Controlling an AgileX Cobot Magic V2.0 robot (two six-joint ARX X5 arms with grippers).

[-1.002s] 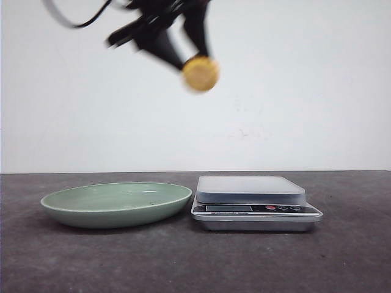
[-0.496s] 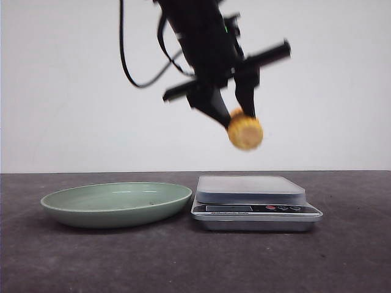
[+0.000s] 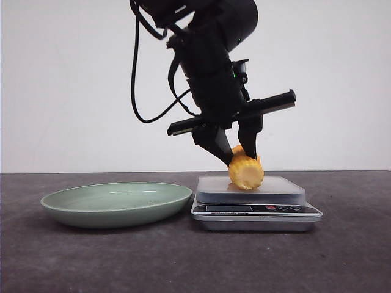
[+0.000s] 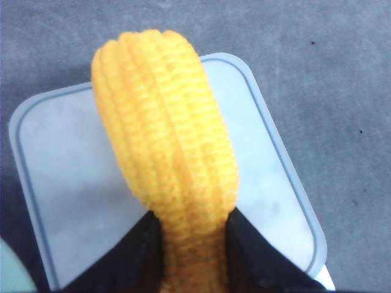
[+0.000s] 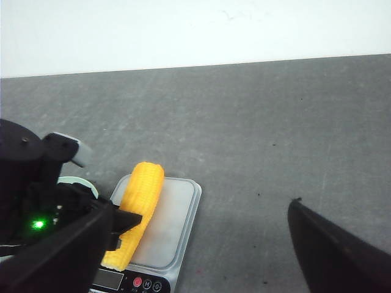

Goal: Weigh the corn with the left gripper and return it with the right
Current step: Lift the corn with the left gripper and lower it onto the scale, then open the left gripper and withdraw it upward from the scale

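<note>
The lower end of the corn is touching the scale's pale platform, so the corn would lie steady. My left gripper should open now.
The corn is a yellow cob piece held in my left gripper, which is shut around its middle. The cob lies on its side on the platform of the silver kitchen scale. In the left wrist view the corn stretches out from between the black fingers over the scale's pale platform. My right gripper is open and empty. It hangs above and to the right of the scale, with the corn in view.
A shallow green plate lies on the dark table just left of the scale. The scale's display and buttons face the front. The left arm's black body and cable rise above the scale.
My left gripper has come down and to the right with the corn, from high above the plate's edge to the scale's platform.
</note>
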